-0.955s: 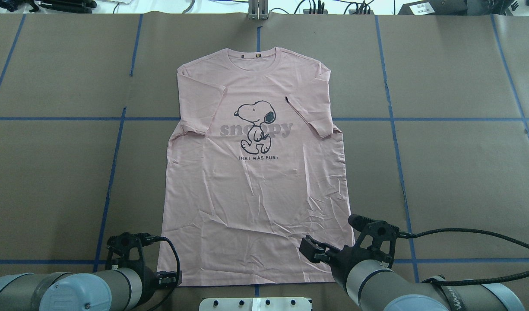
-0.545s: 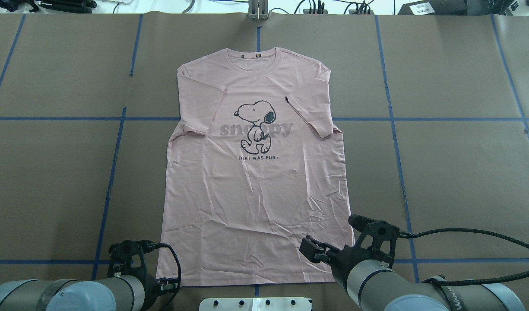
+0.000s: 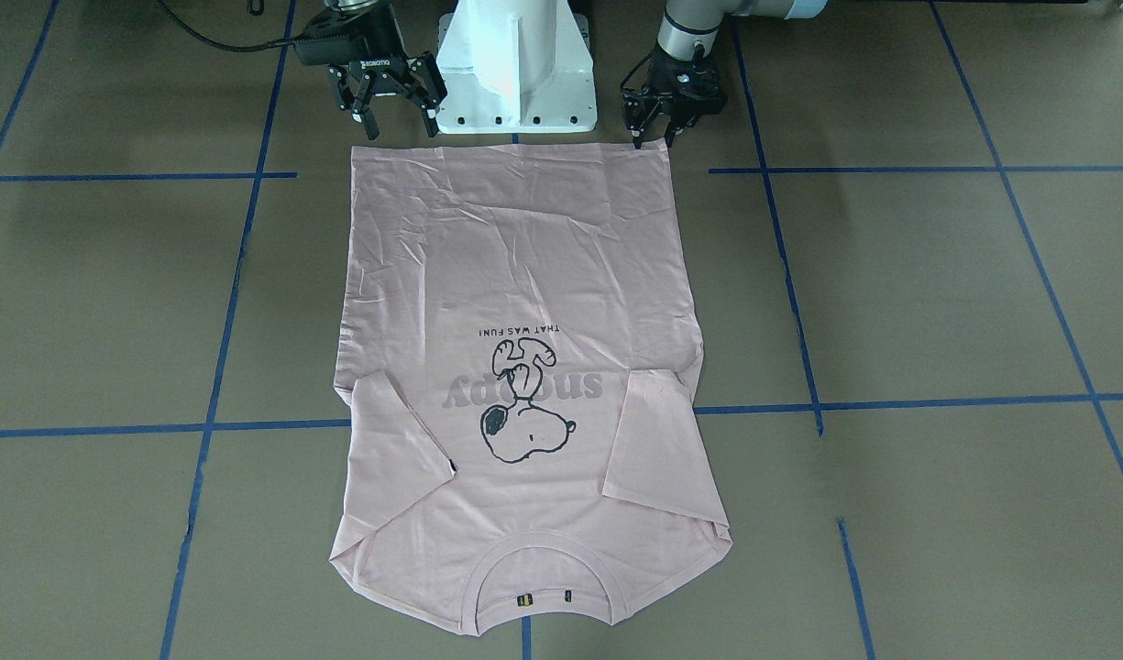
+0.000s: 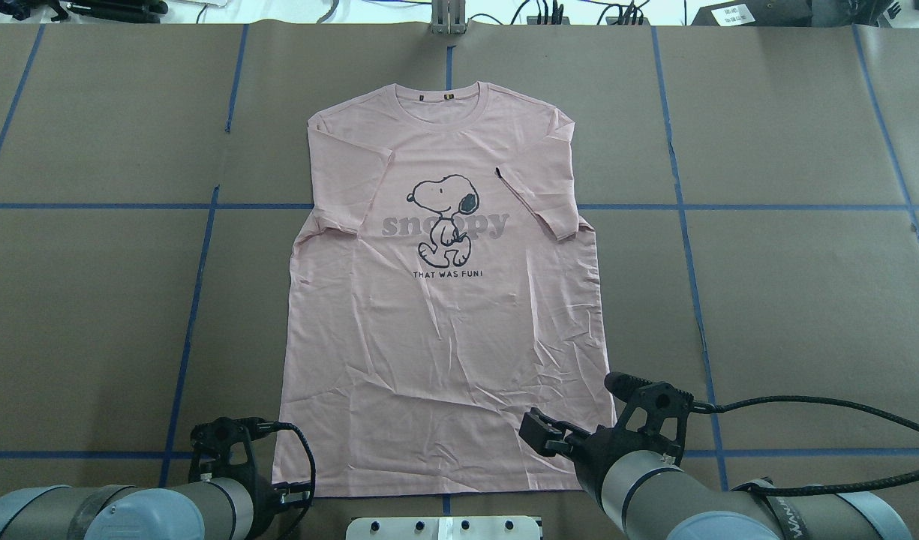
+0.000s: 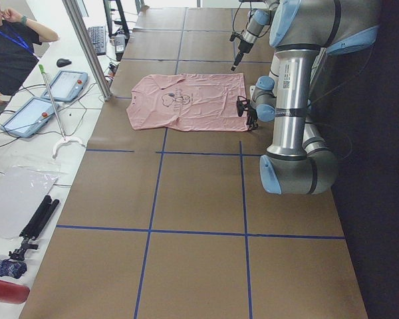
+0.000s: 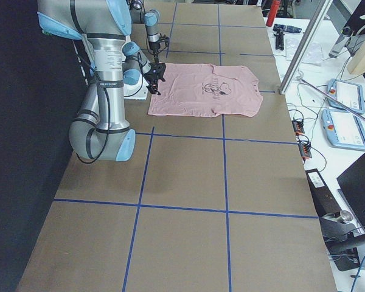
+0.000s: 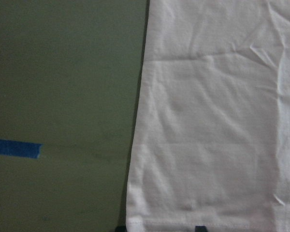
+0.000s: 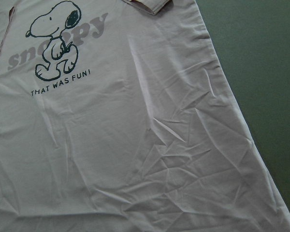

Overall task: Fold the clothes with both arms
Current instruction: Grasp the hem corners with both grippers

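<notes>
To fold the shirt [image 3: 519,264], my left gripper next needs to take hold of the shirt by its hem corner [image 3: 658,147]. The shirt's edge fits between my fingers there.
The pale pink T-shirt [image 4: 444,315] lies flat, print up, collar [image 4: 442,96] at the far side, both sleeves folded in over the chest. It also shows in the front-facing view [image 3: 515,275]. My left gripper [image 3: 654,139] is low at the hem's left corner and open. In the left wrist view the hem corner [image 7: 135,220] lies between two dark fingertips at the bottom edge. My right gripper [image 3: 399,117] is open and empty, held above the hem's right corner. The right wrist view shows the shirt front [image 8: 135,145] from above, with no fingers in it.
Brown paper with blue tape lines [image 4: 196,300] covers the table around the shirt. The white pedestal base [image 3: 515,64] stands just behind the hem, between the two grippers. Tablets, cables and an operator [image 5: 13,46] are at the table's far side.
My left gripper has moved a little back and down towards the hem's left corner. The right arm and the shirt have not moved.
</notes>
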`<state>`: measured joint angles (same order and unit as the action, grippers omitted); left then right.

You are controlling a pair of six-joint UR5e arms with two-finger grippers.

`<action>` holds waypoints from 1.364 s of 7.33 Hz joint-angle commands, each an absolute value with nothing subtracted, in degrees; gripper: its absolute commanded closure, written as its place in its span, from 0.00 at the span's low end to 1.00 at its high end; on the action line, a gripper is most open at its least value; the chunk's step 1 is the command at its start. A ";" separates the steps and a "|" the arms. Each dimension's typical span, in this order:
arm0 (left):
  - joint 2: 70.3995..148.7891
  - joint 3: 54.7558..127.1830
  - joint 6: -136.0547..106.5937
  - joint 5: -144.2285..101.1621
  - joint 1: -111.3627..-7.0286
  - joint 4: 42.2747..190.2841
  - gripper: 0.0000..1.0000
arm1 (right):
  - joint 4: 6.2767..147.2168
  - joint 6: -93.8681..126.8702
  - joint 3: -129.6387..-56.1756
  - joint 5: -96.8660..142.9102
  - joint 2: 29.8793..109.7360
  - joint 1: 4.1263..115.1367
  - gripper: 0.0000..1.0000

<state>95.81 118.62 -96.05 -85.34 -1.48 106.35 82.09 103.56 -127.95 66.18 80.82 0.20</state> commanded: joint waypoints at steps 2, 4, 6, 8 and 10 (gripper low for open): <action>95.89 118.74 -95.72 -85.43 -1.58 106.35 1.00 | 82.09 103.54 -127.97 66.27 80.68 0.26 0.02; 95.89 119.18 -95.19 -85.43 -1.93 106.35 1.00 | 82.09 103.54 -127.97 66.27 81.03 0.26 0.02; 95.98 119.18 -95.18 -85.34 -2.37 106.26 1.00 | 82.09 104.93 -127.44 66.27 87.31 -0.26 0.11; 96.06 119.44 -95.19 -85.34 -2.81 106.26 1.00 | 82.09 108.10 -127.44 64.87 90.79 -3.06 0.19; 96.24 119.79 -95.19 -85.25 -2.81 106.26 1.00 | 82.18 109.33 -126.74 63.72 90.36 -5.79 0.28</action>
